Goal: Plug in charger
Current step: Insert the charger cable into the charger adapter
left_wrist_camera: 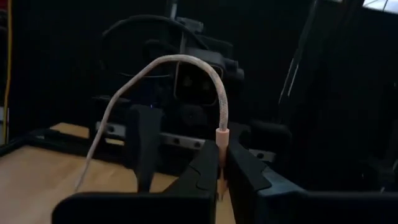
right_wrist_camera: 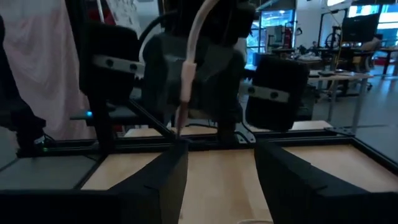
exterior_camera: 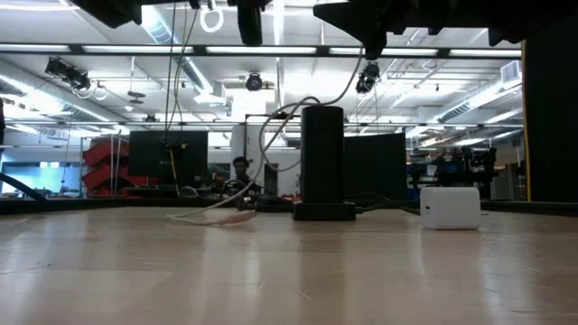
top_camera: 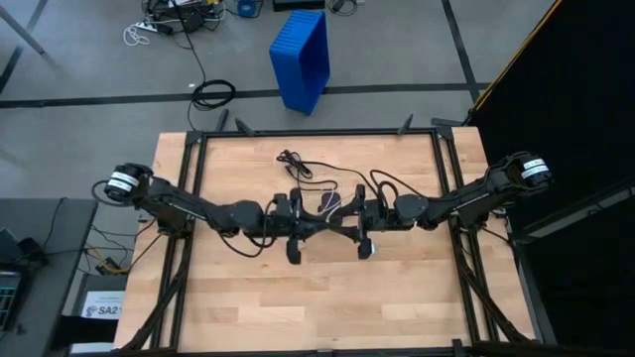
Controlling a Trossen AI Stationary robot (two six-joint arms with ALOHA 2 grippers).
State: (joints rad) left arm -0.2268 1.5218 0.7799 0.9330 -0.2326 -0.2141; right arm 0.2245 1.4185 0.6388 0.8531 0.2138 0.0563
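Note:
I need to plug the white cable into the charger brick, so my right gripper should next grab the cable by its plug end (right_wrist_camera: 181, 116).
My left gripper (left_wrist_camera: 222, 167) hovers over the table's middle (top_camera: 310, 224), shut on the plug end of a thin white cable (left_wrist_camera: 155, 68). From the plug the cable arches up, then drops to the tabletop (exterior_camera: 217, 217). My right gripper (right_wrist_camera: 219, 149) faces it from the table's right (top_camera: 347, 220), open and touching nothing. A white charger brick (top_camera: 330, 203) rests flat on the wood (exterior_camera: 450, 208). The low view also shows a black upright block (exterior_camera: 322, 158) standing on a flat base. My left gripper pinches the cable's plug (left_wrist_camera: 221, 140) between its two fingers (left_wrist_camera: 202, 174), just below the pale strain relief. The fingers come in level from the table's left and lie across the plug. The plug stands upright, lifted clear, and the cable leaves its top and hangs slack.
A black cable (top_camera: 293, 161) lies coiled on the far half of the wooden table (top_camera: 248, 297). Dark frame rails (top_camera: 198, 178) run along the table's left, right and far sides. A blue bin (top_camera: 301, 58) stands on the floor beyond the far edge.

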